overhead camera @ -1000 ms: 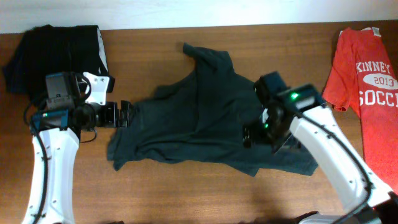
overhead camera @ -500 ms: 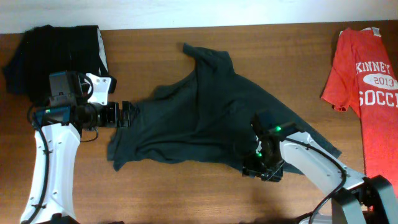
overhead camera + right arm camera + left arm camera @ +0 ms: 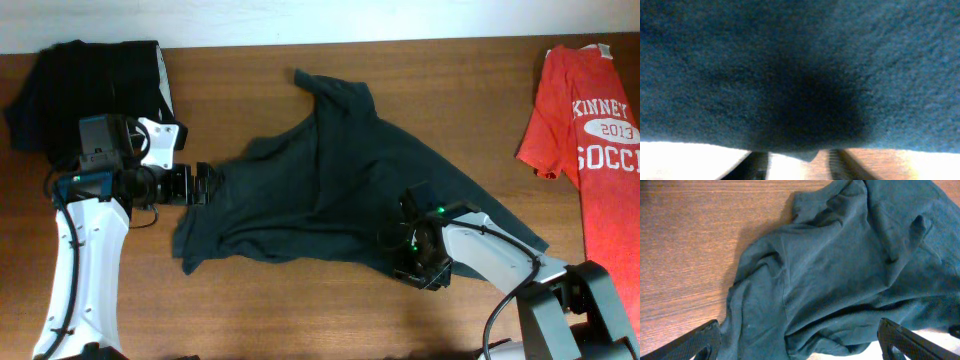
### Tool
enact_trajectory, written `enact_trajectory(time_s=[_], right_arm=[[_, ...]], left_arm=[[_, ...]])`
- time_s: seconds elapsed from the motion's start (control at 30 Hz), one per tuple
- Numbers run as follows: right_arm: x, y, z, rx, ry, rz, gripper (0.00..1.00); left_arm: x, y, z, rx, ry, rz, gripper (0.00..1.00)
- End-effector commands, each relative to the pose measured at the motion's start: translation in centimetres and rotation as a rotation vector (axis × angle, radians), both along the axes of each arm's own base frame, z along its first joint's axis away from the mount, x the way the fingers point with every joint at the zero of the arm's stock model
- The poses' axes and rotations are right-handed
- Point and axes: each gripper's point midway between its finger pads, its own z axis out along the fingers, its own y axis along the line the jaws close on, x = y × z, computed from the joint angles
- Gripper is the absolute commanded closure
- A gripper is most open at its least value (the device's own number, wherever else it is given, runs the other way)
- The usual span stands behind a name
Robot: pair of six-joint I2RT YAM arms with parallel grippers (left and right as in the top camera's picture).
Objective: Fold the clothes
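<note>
My left gripper will next grab the dark teal shirt's near outer edge (image 3: 192, 259), away from the shirt's hem at my right gripper, and that stretches the shirt flat for folding.
A dark teal shirt (image 3: 340, 180) lies crumpled across the middle of the wooden table (image 3: 260, 310). My left gripper (image 3: 205, 185) stands wide open at the shirt's left edge; in the left wrist view (image 3: 797, 340) the rumpled cloth (image 3: 840, 265) spreads between and beyond the fingers. My right gripper (image 3: 417, 270) is low at the shirt's front hem. Cloth (image 3: 800, 65) fills the right wrist view. The jaws (image 3: 797, 162) stand narrowed with a gap, and a small tip of the hem dips between them.
A black folded pile of clothes (image 3: 90, 85) sits at the back left, just behind my left arm. A red printed T-shirt (image 3: 590, 140) lies along the right edge. Bare wood shows along the front of the table.
My right arm has dropped from over the shirt's right side to its front hem, and its jaws have narrowed. The left arm has barely moved and stays open.
</note>
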Motion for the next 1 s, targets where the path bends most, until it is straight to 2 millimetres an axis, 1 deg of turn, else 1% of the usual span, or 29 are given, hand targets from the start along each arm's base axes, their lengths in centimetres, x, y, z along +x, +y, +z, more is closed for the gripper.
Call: enact_trajectory(time_s=[0.0, 0.03, 0.1, 0.2, 0.27, 0.33, 0.37, 0.4, 0.47, 0.53, 0.6, 0.67, 0.7, 0.73, 0.77, 0.83, 0.97], right_arm=[[0.0, -0.3, -1.3, -0.027, 0.002, 0.010, 0.69], [0.2, -0.3, -1.3, -0.029, -0.003, 0.011, 0.74], [0.6, -0.5, -1.1, -0.041, -0.018, 0.012, 0.96], [1.3, -1.3, -0.6, -0.100, -0.029, -0.012, 0.96], [2.1, -2.2, 0.7, -0.147, -0.043, -0.024, 0.96], [2.7, -3.6, 2.4, -0.196, -0.043, -0.049, 0.96], [2.9, -4.6, 3.6, -0.224, -0.044, -0.067, 0.96], [3.1, -5.7, 5.2, -0.245, -0.047, -0.099, 0.96], [3.7, -7.7, 9.1, -0.245, -0.085, -0.170, 0.96], [4.2, -9.6, 12.5, -0.228, -0.161, -0.212, 0.96], [4.0, -11.6, 15.6, -0.223, -0.240, -0.256, 0.96], [2.9, -13.7, 18.5, -0.231, -0.323, -0.309, 0.96], [2.4, -14.4, 19.1, -0.237, -0.346, -0.323, 0.96], [1.5, -15.1, 19.8, -0.246, -0.366, -0.340, 0.96], [1.0, -15.4, 20.1, -0.251, -0.371, -0.351, 0.96], [0.8, -15.6, 20.2, -0.253, -0.374, -0.362, 0.96], [1.1, -15.6, 20.0, -0.252, -0.366, -0.356, 0.96]], left_arm=[[0.3, 0.0, 0.4, -0.011, -0.007, 0.010, 0.01], [0.3, 0.0, 0.4, -0.011, -0.007, 0.010, 0.01], [0.3, 0.0, 0.4, -0.011, -0.007, 0.010, 0.01], [0.3, 0.0, 0.4, -0.011, -0.007, 0.010, 0.01], [0.3, 0.0, 0.4, -0.011, -0.006, 0.010, 0.01], [0.3, 0.0, 0.4, -0.014, -0.006, 0.010, 0.01], [0.2, 0.0, 0.4, -0.016, -0.001, 0.009, 0.01], [0.1, -0.1, 0.3, -0.017, 0.005, 0.009, 0.01], [-0.2, -0.1, 0.2, -0.036, 0.032, 0.041, 0.01], [-0.6, -0.2, -0.2, -0.050, 0.065, 0.059, 0.01], [-0.8, -0.3, -0.7, -0.059, 0.090, 0.057, 0.01], [-0.8, -1.8, -0.5, -0.141, 0.096, 0.020, 0.01], [-0.9, -2.5, -0.4, -0.181, 0.103, 0.001, 0.01], [-1.0, -2.9, -1.0, -0.185, 0.124, -0.007, 0.01], [-1.2, -3.2, -1.7, -0.189, 0.157, -0.014, 0.01], [-1.6, -3.9, -2.9, -0.197, 0.215, -0.028, 0.01], [-1.9, -6.2, -7.5, -0.196, 0.364, -0.088, 0.01]])
